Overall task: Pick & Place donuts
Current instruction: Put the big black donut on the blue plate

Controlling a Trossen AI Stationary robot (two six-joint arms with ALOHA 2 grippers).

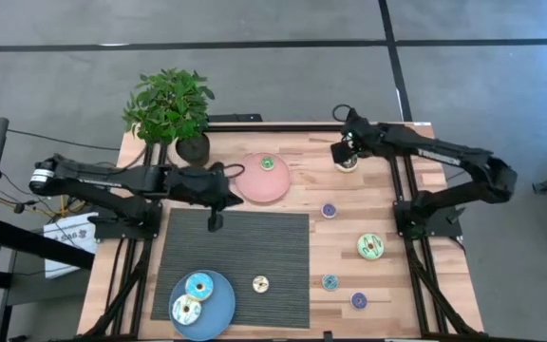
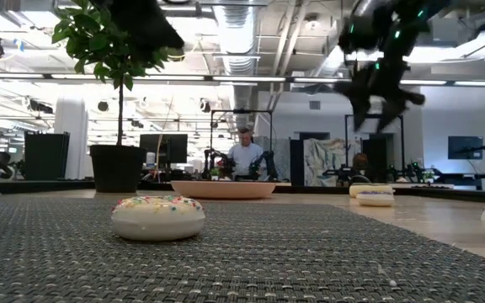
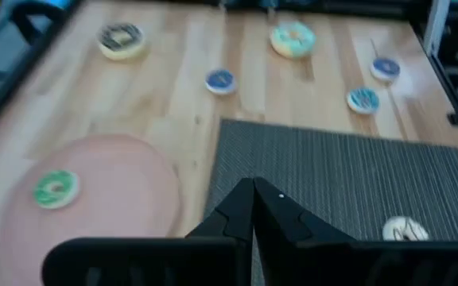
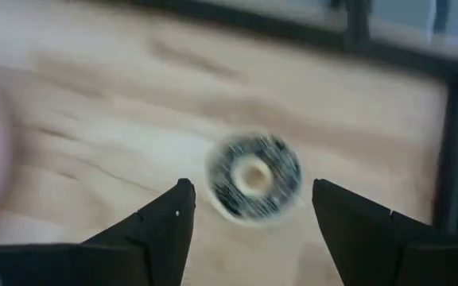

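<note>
The dark-iced donut needs to go on the blue plate [image 1: 218, 313], so next I should grab it with my right gripper by its ring between hole and outer edge [image 1: 349, 167].
My right gripper [image 4: 253, 210] hangs open over a dark-iced donut with a cream rim [image 4: 254, 176], which lies flat on the wood at the table's far right [image 1: 348, 164]. Its fingers stand to either side, clear of the donut. My left gripper [image 3: 254, 199] is shut and empty above the far left corner of the grey mat [image 1: 235, 266]. A green donut [image 1: 267, 163] lies on the pink plate [image 1: 254, 185]. Two donuts, one teal [image 1: 199, 285] and one pale [image 1: 187, 309], lie on the blue plate [image 1: 218, 313].
A cream donut [image 1: 260, 283] lies on the mat. On the bare wood to the right lie a blue-purple one [image 1: 329, 210], a large pale green one [image 1: 370, 247], a small teal one [image 1: 330, 281] and another blue-purple one [image 1: 358, 300]. A potted plant [image 1: 171, 109] stands at the far left corner.
</note>
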